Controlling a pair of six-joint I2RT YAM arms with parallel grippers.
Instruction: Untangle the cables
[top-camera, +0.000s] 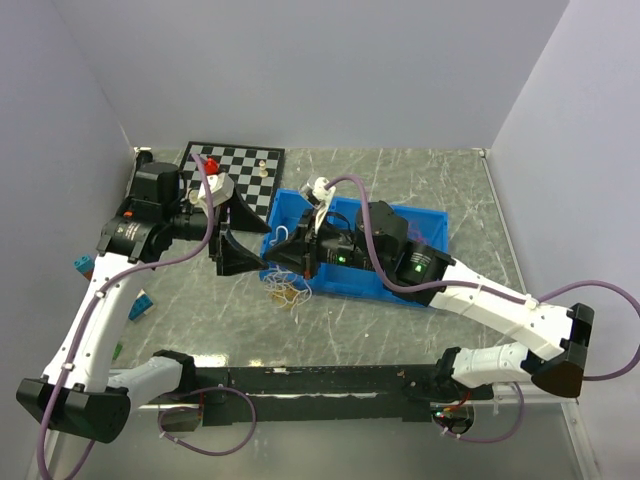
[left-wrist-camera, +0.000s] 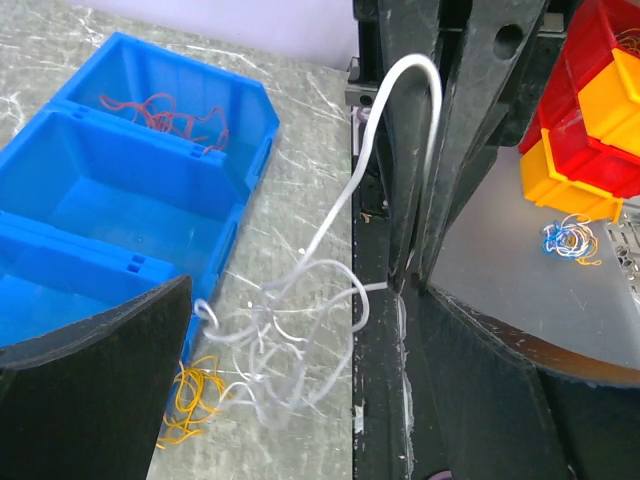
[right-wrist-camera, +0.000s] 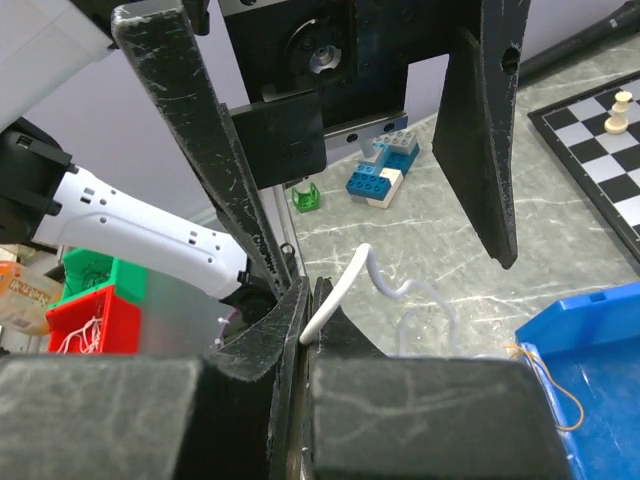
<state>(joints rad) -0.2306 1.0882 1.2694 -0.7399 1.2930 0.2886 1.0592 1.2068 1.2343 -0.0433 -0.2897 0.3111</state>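
The tangled loops need to stay free to be pulled apart, so the left gripper will grab the white cable (left-wrist-camera: 285, 335) by its arcing strand (left-wrist-camera: 338, 207) next.
A white cable (left-wrist-camera: 285, 335) hangs in a loose tangle just outside the blue bin (left-wrist-camera: 100, 200), and one strand arcs up high. My right gripper (right-wrist-camera: 312, 295) is shut on an end of the white cable (right-wrist-camera: 365, 265); it also shows in the left wrist view (left-wrist-camera: 405, 282) and the top view (top-camera: 274, 258). My left gripper (top-camera: 260, 247) is open and empty, with its fingers on either side of the right gripper's tip. A yellow cable (left-wrist-camera: 195, 392) lies on the table below the tangle (top-camera: 285, 290). A red-orange cable (left-wrist-camera: 170, 115) lies in the bin's far compartment.
The blue bin (top-camera: 425, 228) has several compartments and sits mid-table under the right arm. A chessboard (top-camera: 235, 165) with pieces lies at the back left. Lego bricks (right-wrist-camera: 380, 175) lie at the left. Red and yellow bins (left-wrist-camera: 590, 120) stand beyond the table's front edge.
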